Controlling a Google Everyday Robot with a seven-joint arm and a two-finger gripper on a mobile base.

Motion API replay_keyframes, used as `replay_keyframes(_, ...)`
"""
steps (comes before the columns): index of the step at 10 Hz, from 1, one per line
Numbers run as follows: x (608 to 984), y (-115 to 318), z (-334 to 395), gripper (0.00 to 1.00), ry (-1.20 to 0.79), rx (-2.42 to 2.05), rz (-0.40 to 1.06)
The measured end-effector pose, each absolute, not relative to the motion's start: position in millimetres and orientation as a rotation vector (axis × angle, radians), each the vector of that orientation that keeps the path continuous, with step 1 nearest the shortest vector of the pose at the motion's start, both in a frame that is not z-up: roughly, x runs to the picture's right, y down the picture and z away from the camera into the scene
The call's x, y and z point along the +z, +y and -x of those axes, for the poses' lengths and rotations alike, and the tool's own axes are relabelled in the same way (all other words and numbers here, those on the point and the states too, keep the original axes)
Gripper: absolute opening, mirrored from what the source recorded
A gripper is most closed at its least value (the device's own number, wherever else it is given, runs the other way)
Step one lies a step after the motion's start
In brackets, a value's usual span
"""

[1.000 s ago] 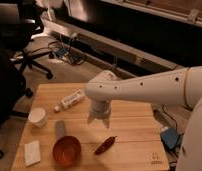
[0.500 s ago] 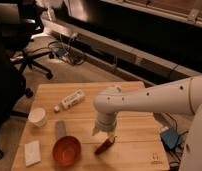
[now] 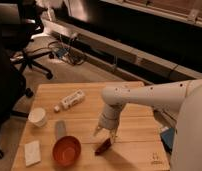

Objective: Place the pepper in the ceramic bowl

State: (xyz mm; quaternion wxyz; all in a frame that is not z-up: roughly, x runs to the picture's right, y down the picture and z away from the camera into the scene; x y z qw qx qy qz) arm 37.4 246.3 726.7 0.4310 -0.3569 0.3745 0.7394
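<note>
My gripper grabs the pepper by its end farther from the bowl next, to place the pepper in the ceramic bowl (image 3: pixel 67 150).
The pepper (image 3: pixel 103 146) is a small dark-red chili lying on the wooden table (image 3: pixel 139 150), near its front edge. The ceramic bowl (image 3: pixel 67 150) is a reddish-orange round bowl, standing just left of the pepper and empty. My gripper (image 3: pixel 106 133) points down from the white arm, directly above the pepper's upper end. Its fingers (image 3: pixel 97 131) are spread apart, with nothing between them. The gripper is to the right of the bowl and slightly farther back.
A white cup (image 3: pixel 38 116) stands at the table's left. A white bottle (image 3: pixel 70 100) lies at the back left. A grey object (image 3: pixel 60 128) lies behind the bowl, a white sponge (image 3: pixel 32 152) to its left. A blue item (image 3: pixel 166 137) is beyond the right edge. Office chairs stand at the left.
The arm has come forward and down from the table's middle, bringing the gripper from well above the pepper to just over it. The pepper and bowl have not moved.
</note>
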Motion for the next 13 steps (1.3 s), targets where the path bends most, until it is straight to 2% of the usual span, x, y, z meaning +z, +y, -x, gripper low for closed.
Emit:
replay_keyframes(4, 750, 258, -68, 0.65, 0.982, 1.882, 0.911)
replay_keyframes(11, 779, 277, -71, 0.65, 0.972, 1.936, 0.956)
replay_keyframes(12, 784, 278, -67, 0.59, 0.973, 1.93, 0.962)
replay_keyframes(13, 789, 278, -62, 0.47, 0.97, 1.92, 0.965)
